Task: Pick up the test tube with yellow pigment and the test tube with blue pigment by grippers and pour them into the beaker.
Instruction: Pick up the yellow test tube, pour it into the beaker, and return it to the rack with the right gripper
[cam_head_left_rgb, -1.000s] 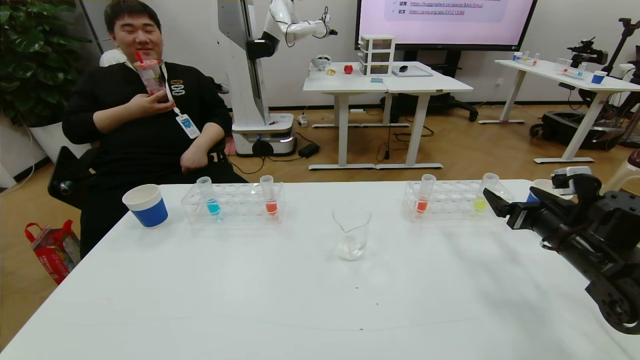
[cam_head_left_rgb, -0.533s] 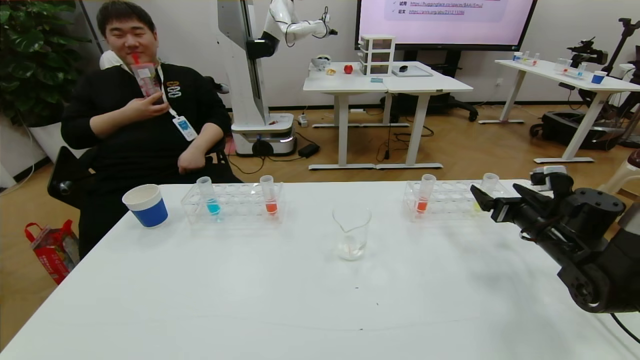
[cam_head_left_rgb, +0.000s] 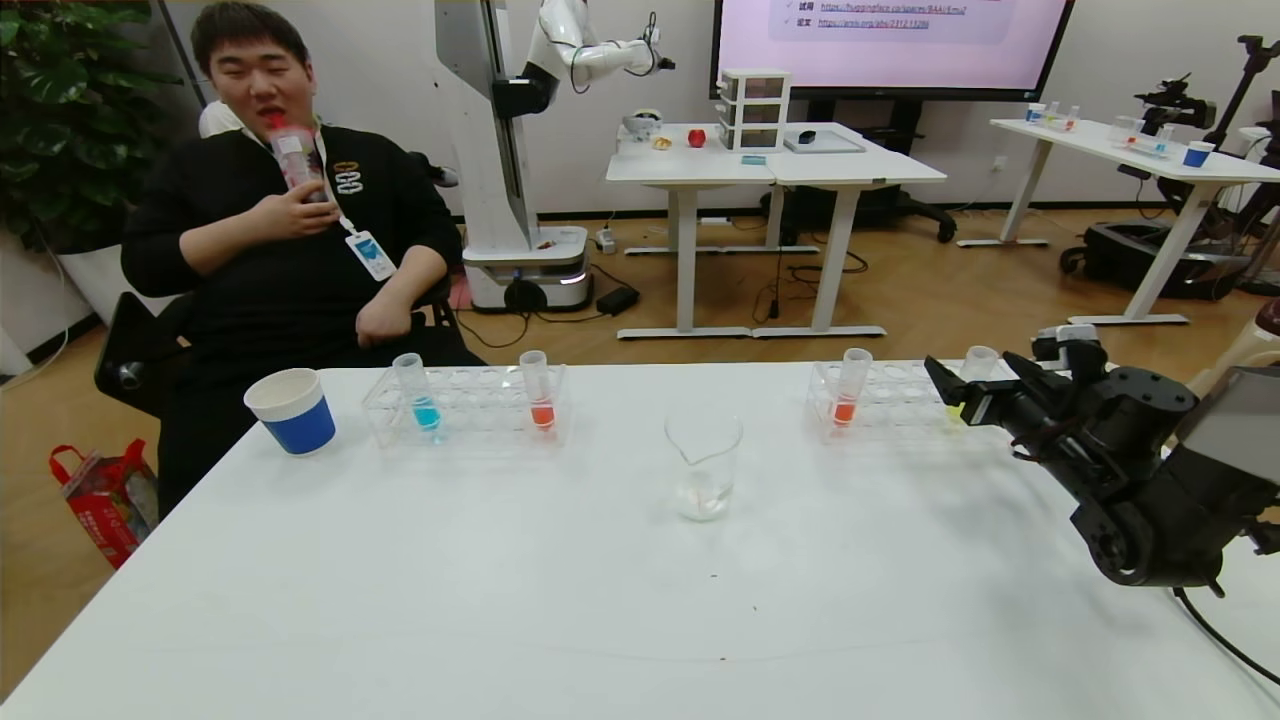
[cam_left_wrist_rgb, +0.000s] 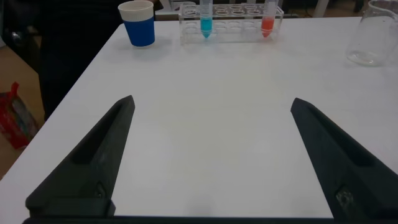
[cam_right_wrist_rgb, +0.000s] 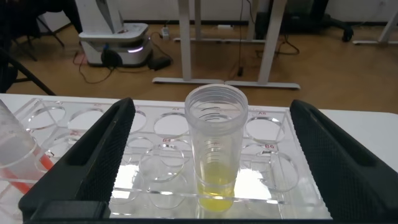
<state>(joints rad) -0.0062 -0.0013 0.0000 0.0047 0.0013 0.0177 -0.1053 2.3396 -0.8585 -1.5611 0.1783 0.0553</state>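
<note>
The yellow tube's upper part (cam_head_left_rgb: 980, 365) (cam_right_wrist_rgb: 216, 121) is between my fingers, so my right gripper needs to close on it now.
The test tube with yellow pigment (cam_head_left_rgb: 977, 372) stands upright in the right clear rack (cam_head_left_rgb: 885, 400); in the right wrist view it (cam_right_wrist_rgb: 216, 149) is centred between my fingers. My right gripper (cam_head_left_rgb: 972, 388) is open, its fingers on either side of the tube, not touching. The test tube with blue pigment (cam_head_left_rgb: 416, 392) stands in the left rack (cam_head_left_rgb: 465, 405), also in the left wrist view (cam_left_wrist_rgb: 206, 17). The beaker (cam_head_left_rgb: 703, 464) stands mid-table between the racks. My left gripper (cam_left_wrist_rgb: 211, 109) is open and empty over bare table near the front left, seen only in its wrist view.
Each rack also holds a tube of orange-red liquid (cam_head_left_rgb: 538, 390) (cam_head_left_rgb: 851, 388). A blue-and-white paper cup (cam_head_left_rgb: 291, 410) stands left of the left rack. A seated person (cam_head_left_rgb: 290, 230) is behind the table's far left edge.
My right arm has moved forward and to the left, bringing the open gripper up around the yellow tube. The person has shifted his drink. Tubes and beaker have not moved.
</note>
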